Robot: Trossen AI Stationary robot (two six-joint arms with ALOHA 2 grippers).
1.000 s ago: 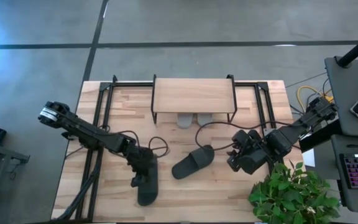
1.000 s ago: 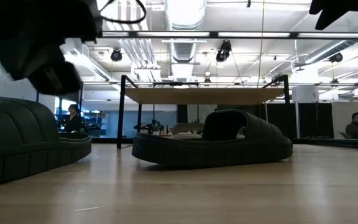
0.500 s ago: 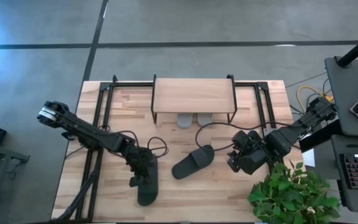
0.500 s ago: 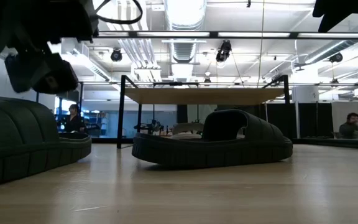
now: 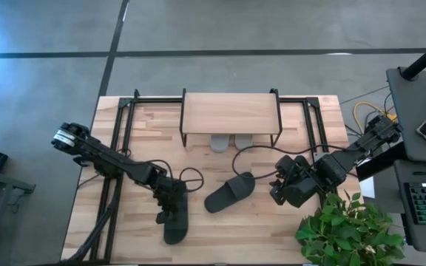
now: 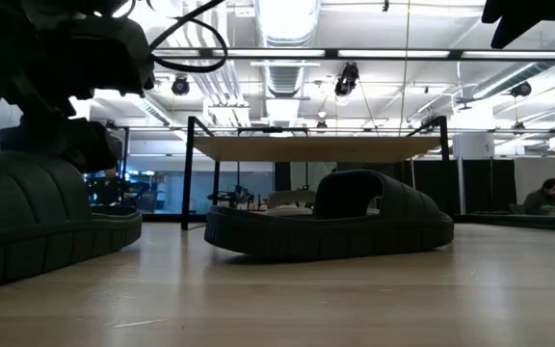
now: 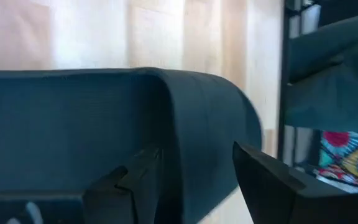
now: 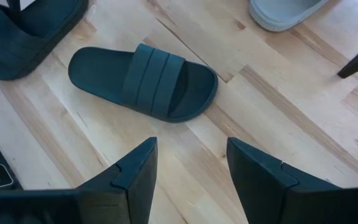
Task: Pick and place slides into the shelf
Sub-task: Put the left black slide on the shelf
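My left gripper grabs the near black slide by its wide strap next, to place the slide into the shelf (image 5: 230, 112).
One black slide (image 5: 174, 223) lies near the table's front, left of centre, its wide strap (image 7: 104, 118) filling the left wrist view. My left gripper (image 5: 170, 201) stands open right over it, one finger on each side of the strap's rounded end (image 7: 207, 118). A second black slide (image 5: 229, 192) lies flat on its sole at mid-table. My right gripper (image 5: 283, 191) hovers open to its right with nothing between the fingers (image 8: 191, 168). Two light grey slides (image 5: 228, 142) sit under the shelf (image 5: 230, 112). My left gripper comes down on the near black slide from above, and its open fingers (image 7: 132, 180) straddle the strap's end (image 7: 207, 118). Whether they touch the strap, I cannot tell. The slide lies flat on the table.
A potted plant (image 5: 350, 229) stands at the table's front right corner, close to my right arm. Black metal frames (image 5: 120, 125) run along the table's left and right sides. A cable (image 5: 254, 151) loops over the table between the shelf and my right gripper.
My left gripper has opened and come down onto the near black slide's strap, shifting slightly toward the table's right. The slide has stayed where it was.
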